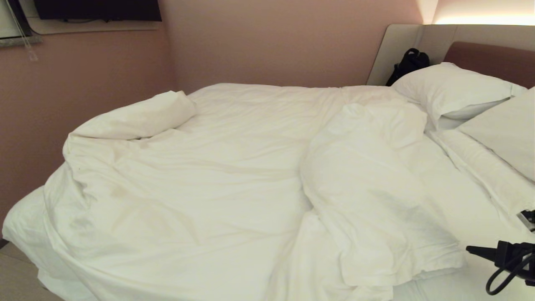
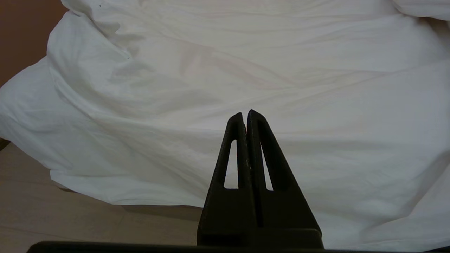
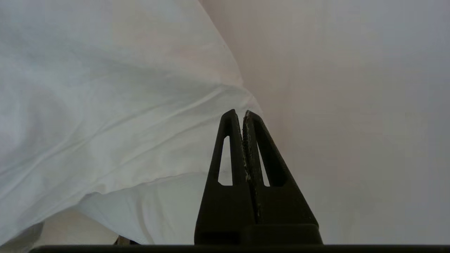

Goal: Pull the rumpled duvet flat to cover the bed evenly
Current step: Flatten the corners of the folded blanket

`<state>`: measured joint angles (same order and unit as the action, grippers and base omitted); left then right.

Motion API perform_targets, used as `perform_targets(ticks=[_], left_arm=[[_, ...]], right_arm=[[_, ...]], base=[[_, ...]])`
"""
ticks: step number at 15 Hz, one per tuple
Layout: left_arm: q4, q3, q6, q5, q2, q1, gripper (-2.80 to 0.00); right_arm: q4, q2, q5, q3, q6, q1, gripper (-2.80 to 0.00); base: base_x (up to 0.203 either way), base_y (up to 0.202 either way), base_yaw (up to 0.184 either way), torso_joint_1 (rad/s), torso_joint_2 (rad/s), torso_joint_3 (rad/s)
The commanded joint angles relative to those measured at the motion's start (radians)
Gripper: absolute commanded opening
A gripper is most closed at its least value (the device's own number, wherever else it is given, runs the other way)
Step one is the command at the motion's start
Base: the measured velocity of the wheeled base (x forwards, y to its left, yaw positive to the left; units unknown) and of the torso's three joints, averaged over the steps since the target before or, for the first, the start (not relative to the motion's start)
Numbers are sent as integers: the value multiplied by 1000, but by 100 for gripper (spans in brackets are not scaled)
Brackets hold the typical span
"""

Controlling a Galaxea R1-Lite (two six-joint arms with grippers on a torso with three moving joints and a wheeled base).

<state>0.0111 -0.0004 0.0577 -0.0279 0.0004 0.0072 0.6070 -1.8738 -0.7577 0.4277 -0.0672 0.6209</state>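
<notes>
I will next use my right gripper to pull the duvet (image 1: 200,175) flat towards the pillows, and I will grab it by the near corner of its doubled-over flap.
The white duvet (image 1: 200,175) lies rumpled across the bed (image 1: 489,56). One corner is folded back at the far left (image 1: 138,115), and a thick flap (image 1: 368,184) is doubled back away from the pillows, baring the mattress sheet (image 1: 468,209). My right gripper (image 1: 470,249) reaches in at the lower right, shut and empty, just off that flap's near corner. In the right wrist view the right gripper (image 3: 239,113) points at the flap's edge (image 3: 147,147) beside the bare sheet (image 3: 351,123). My left gripper (image 2: 245,112) is shut and empty, over the duvet's hanging near edge (image 2: 140,175).
Two white pillows (image 1: 451,90) (image 1: 501,129) lean at the headboard, with a black bag (image 1: 409,62) behind them. A pink wall (image 1: 271,42) runs along the bed's far side. Tan floor (image 2: 70,218) shows below the duvet's near left corner.
</notes>
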Motion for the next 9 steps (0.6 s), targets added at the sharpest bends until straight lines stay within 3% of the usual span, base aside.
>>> perform_targets(ticks=[1, 9], left_arm=[[0, -1, 1, 0, 0, 0, -280], [0, 0, 1, -1, 0, 0, -280]], right_arm=[[4, -42, -4, -3, -37, 4, 0], [7, -104, -45, 13, -86, 30, 0]], base=[[0, 0, 0, 0, 0, 0], [0, 0, 0, 0, 0, 0]])
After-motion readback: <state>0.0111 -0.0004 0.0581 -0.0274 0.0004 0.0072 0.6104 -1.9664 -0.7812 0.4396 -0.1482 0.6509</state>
